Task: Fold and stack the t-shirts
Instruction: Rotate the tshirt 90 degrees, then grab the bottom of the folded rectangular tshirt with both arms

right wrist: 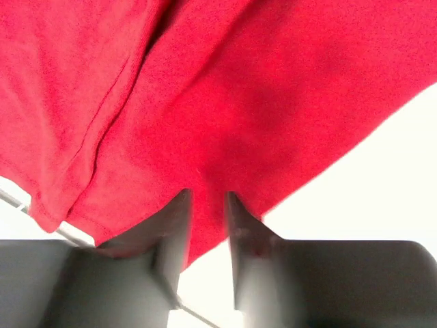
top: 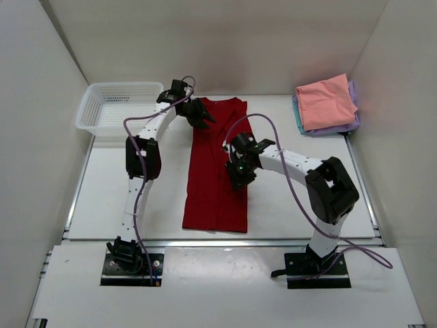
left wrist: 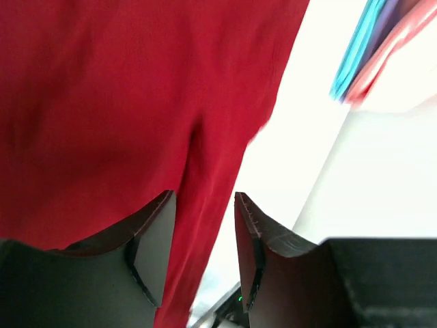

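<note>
The dark red t-shirt needs to be folded over, so my left gripper should grab its near-end corner next and leave the other corner for my right gripper.
The dark red t-shirt (top: 217, 171) lies folded into a long strip down the middle of the table. My left gripper (top: 199, 113) is over its far left corner. Its jaws stand a little apart, with the shirt's edge (left wrist: 205, 205) showing between them. My right gripper (top: 239, 175) is at the shirt's right edge, halfway down. Its jaws are narrowly apart over the cloth (right wrist: 208, 205) and grip nothing that I can see. The folded salmon pink shirt (top: 326, 101) tops a stack with lavender (top: 341, 127) and teal (top: 298, 117) at the far right.
A white mesh basket (top: 95, 109) stands at the far left corner beside the left arm. White walls close in the table on three sides. The stack's teal and pink edges (left wrist: 362, 55) show at the top right of the left wrist view.
</note>
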### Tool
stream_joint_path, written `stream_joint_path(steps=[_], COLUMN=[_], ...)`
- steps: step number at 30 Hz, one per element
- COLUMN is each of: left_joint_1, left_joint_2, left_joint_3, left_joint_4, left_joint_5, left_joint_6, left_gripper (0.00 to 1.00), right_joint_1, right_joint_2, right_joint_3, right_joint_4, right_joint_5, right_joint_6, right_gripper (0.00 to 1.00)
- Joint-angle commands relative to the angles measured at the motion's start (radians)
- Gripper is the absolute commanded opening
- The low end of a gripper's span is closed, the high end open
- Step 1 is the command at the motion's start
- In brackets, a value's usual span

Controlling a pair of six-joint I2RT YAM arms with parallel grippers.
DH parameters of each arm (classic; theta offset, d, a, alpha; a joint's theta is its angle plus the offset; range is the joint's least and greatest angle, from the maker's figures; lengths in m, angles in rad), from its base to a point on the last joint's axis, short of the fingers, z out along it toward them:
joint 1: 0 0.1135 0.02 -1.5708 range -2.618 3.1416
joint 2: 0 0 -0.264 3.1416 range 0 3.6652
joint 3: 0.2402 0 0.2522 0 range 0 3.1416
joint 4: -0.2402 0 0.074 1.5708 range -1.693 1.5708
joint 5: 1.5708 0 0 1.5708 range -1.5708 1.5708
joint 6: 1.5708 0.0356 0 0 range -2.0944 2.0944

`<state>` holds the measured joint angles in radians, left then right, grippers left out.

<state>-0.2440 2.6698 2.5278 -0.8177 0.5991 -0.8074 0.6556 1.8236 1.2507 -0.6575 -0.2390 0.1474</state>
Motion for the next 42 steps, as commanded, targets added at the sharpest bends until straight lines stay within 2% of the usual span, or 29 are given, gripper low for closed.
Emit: stream_joint_path(steps=[1,2,3,4,5,6,7,9,11,14,17,19,24,28,29,30,31,37,42], left_joint_1=[-0.021,-0.026,-0.026,-0.017,0.006,0.026,0.046,0.045,0.008,-0.06,-0.064,-0.066,-0.103,-0.103,-0.107,-0.109,-0.107,-0.153,-0.207], left_joint_2=[-0.314,-0.423,-0.489,-0.625,-0.751,-0.815,-0.918,-1.115,-1.219,-1.326,-1.399,-1.433,-1.472,-1.493,-1.495,-1.501,-1.493,-1.443,-1.465], left_joint_3=[-0.178,-0.267,-0.493,-0.734,-0.849,-1.052,-1.224,-1.422,-1.613,-1.782,-1.899,-1.943,-2.005,-1.999,-1.993,-1.988,-1.988,-2.011,-2.106], left_joint_4=[-0.208,-0.213,-0.163,-0.131,-0.083,-0.049,-0.038,-0.029,-0.021,-0.002,0.067,0.089,0.169,0.224,0.242,0.242,0.259,0.295,0.334], left_joint_5=[-0.02,-0.045,-0.054,-0.058,-0.05,-0.035,-0.033,-0.115,-0.165,-0.216,-0.233,-0.238,-0.262,-0.268,-0.281,-0.282,-0.275,-0.262,-0.269], left_joint_6=[0.202,0.268,0.284,0.304,0.303,0.304,0.292,0.326,0.342,0.326,0.277,0.249,0.179,0.117,0.106,0.105,0.1,0.076,0.02], left_gripper=[0.51,0.51,0.51,0.51,0.51,0.53,0.53,0.54,0.55,0.56,0.56,0.56,0.57,0.57,0.59,0.67,0.67,0.67,0.65], right_joint_1=[-0.063,-0.089,-0.099,-0.111,-0.12,-0.119,-0.12,-0.093,-0.044,0.03,0.107,0.136,0.13,0.128,0.121,0.119,0.118,0.136,0.15], right_joint_2=[-0.139,-0.156,-0.187,-0.207,-0.22,-0.231,-0.257,-0.308,-0.384,-0.449,-0.471,-0.471,-0.472,-0.446,-0.448,-0.434,-0.434,-0.4,-0.38], right_joint_3=[0.056,0.058,0.046,0.035,0.017,-0.006,-0.022,-0.129,-0.212,-0.345,-0.47,-0.502,-0.576,-0.567,-0.563,-0.562,-0.562,-0.576,-0.603], right_joint_4=[-0.103,-0.122,-0.142,-0.174,-0.192,-0.227,-0.244,-0.225,-0.174,-0.099,-0.001,0.036,0.125,0.162,0.173,0.182,0.188,0.226,0.278], right_joint_5=[0.043,0.029,0.014,0.026,0.049,0.065,0.07,0.064,0.047,0.033,0.004,-0.006,-0.031,-0.037,-0.043,-0.048,-0.052,-0.075,-0.095], right_joint_6=[-0.074,-0.059,-0.052,-0.019,0.032,0.091,0.119,0.228,0.329,0.492,0.624,0.642,0.679,0.686,0.686,0.69,0.689,0.692,0.709], right_gripper=[0.31,0.38,0.41,0.48,0.53,0.6,0.62,0.64,0.64,0.68,0.71,0.72,0.66,0.59,0.59,0.6,0.6,0.62,0.61])
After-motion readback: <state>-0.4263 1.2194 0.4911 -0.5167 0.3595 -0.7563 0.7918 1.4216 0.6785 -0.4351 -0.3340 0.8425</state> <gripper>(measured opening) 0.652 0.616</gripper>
